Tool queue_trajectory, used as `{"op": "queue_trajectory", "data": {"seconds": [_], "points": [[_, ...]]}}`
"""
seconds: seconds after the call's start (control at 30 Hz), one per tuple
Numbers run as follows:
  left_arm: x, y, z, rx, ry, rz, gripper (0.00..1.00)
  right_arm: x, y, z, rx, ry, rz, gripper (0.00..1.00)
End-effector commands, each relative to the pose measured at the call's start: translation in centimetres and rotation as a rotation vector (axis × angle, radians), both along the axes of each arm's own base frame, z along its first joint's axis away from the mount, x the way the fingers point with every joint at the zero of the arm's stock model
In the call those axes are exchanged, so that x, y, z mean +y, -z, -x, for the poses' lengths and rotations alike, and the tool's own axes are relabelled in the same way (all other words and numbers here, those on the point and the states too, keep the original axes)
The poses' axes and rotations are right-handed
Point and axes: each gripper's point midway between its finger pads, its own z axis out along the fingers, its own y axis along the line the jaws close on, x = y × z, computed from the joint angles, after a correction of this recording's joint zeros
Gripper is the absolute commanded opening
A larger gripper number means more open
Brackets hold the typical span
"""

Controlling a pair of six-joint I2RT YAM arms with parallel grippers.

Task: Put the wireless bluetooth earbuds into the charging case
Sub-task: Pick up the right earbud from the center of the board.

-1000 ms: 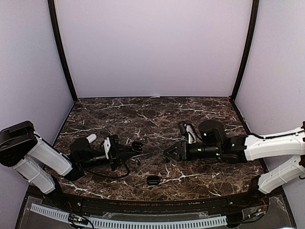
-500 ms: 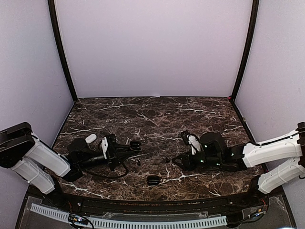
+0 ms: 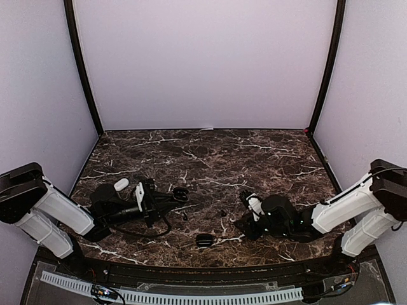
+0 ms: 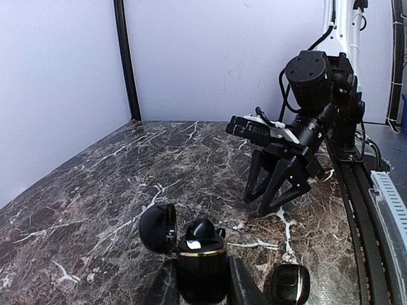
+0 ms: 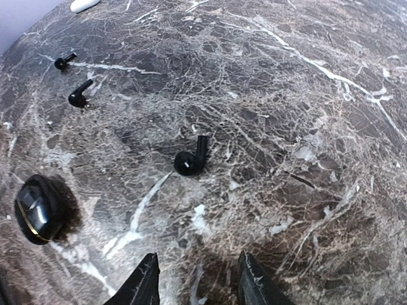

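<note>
My right gripper grabs the nearest black earbud by its rounded head [image 3: 223, 214] next, since the stem stays free to insert into the charging case.
My left gripper [image 4: 201, 281] is shut on an open black charging case [image 4: 201, 257] with a gold rim. It holds the case upright, with the lid [image 4: 158, 227] hanging to the left and a black earbud [image 4: 202, 230] sitting in the top. In the top view this case [image 3: 182, 192] is left of centre. My right gripper [image 5: 198, 274] is open and low over the table, also in the top view [image 3: 245, 225]. A black earbud [image 5: 191, 160] lies just ahead of its fingertips. Two more black earbuds [image 5: 79, 95] [image 5: 63, 60] lie farther off. No white buds show.
A closed black case [image 3: 204, 240] lies near the table's front edge, also in the right wrist view [image 5: 38, 210] and left wrist view [image 4: 289, 284]. A white oval case [image 3: 121, 184] lies by the left arm. The table is dark marble [image 3: 210, 152] with walls around it.
The right arm has drawn back toward the near edge and dropped low to the table, its gripper now in front and to the right of the nearest black earbud. The left arm shifted slightly, then stayed still with the case.
</note>
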Motion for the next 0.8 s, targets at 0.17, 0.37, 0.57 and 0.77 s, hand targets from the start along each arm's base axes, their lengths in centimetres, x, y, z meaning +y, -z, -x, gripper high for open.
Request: {"op": "queue_trajectory", "data": {"seconds": [0.17, 0.37, 0.57, 0.77], "points": [[0.2, -1.0, 0.4, -0.028, 0.02, 0.036, 0.17, 2.0, 0.2, -1.6, -0.261, 0.015, -0.05, 0.36], [0.2, -1.2, 0.5, -0.032, 0.024, 0.037, 0.17, 3.3, 1.9, -1.6, -0.332, -0.009, -0.042, 0.36], [0.1, -1.2, 0.6, -0.036, 0.028, 0.038, 0.18, 4.2, 3.6, -2.2, -0.294, 0.009, -0.013, 0.35], [0.2, -1.3, 0.7, -0.038, 0.031, 0.038, 0.18, 4.3, 5.4, -2.7, -0.281, 0.026, 0.051, 0.33]]}}
